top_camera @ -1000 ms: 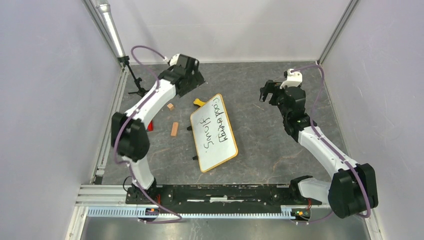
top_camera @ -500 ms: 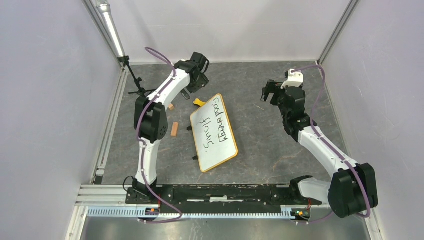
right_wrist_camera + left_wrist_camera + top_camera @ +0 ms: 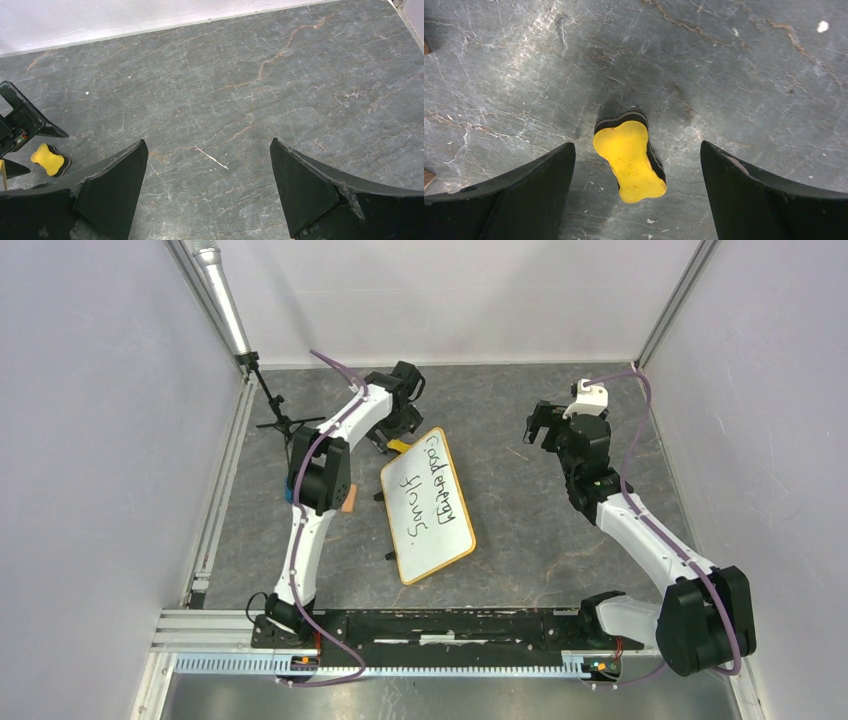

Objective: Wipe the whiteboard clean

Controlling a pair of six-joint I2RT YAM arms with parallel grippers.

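Observation:
The left gripper grabs across the yellow eraser's long sides next and keeps the eraser's black bottom facing the table, free to erase.
The whiteboard (image 3: 430,502) lies flat mid-table, tan-framed, with black handwriting on it. A yellow bone-shaped eraser with a black underside (image 3: 399,445) lies on the table just past the board's far left corner. It also shows in the left wrist view (image 3: 631,159) and the right wrist view (image 3: 48,159). My left gripper (image 3: 392,436) hangs open right over the eraser, a finger on each side, not touching it (image 3: 638,150). My right gripper (image 3: 537,426) is open and empty above bare table at the far right (image 3: 209,145).
A tan block (image 3: 348,502) lies left of the board, half hidden by the left arm. A black stand (image 3: 272,410) is at the far left corner. Grey walls close in on the left, back and right.
My left arm has swung right and stretched out, bringing the open gripper down over the yellow eraser. The right arm and the whiteboard have barely moved.

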